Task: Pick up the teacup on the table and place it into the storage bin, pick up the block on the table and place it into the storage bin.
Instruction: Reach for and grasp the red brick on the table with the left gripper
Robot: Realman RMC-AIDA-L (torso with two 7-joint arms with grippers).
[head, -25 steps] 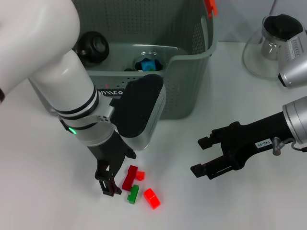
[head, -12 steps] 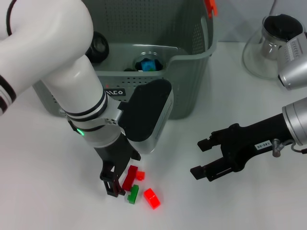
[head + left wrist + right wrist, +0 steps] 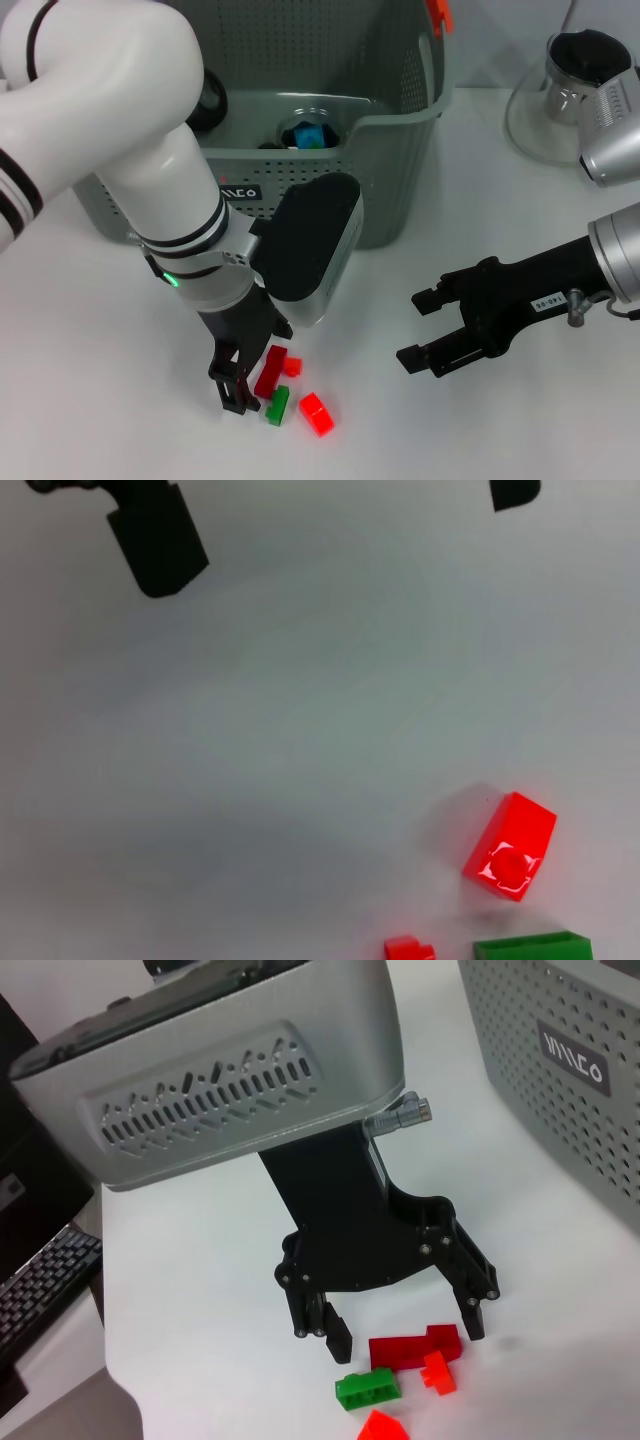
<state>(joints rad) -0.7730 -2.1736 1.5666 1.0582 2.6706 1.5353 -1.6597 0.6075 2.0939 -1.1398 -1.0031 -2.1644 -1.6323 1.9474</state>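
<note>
The fingers of my left gripper are low beside the dark red block's ends near the green block (image 3: 277,405) (image 3: 532,948), so my left gripper closes next. Closing now would catch it.
My left gripper (image 3: 254,378) stands open, low over a cluster of small blocks on the white table. Its fingers (image 3: 334,1340) straddle the dark red block (image 3: 270,370) (image 3: 414,1346) without closing on it. Beside it lie a tiny orange-red block (image 3: 292,366), a green block (image 3: 277,405) (image 3: 367,1388) and a bright red block (image 3: 316,413) (image 3: 510,845). The grey perforated storage bin (image 3: 400,150) stands behind them. Inside it rests the glass teacup (image 3: 318,118), with a blue piece showing in it. My right gripper (image 3: 418,327) hovers open and empty to the right.
A black round object (image 3: 207,95) sits at the bin's left side. A glass vessel with a black top (image 3: 575,85) stands at the far right. A keyboard (image 3: 40,1290) lies beyond the table edge in the right wrist view.
My left arm has shifted a little to the right, bringing its open fingers closer around the dark red block. The right arm and the blocks have not moved.
</note>
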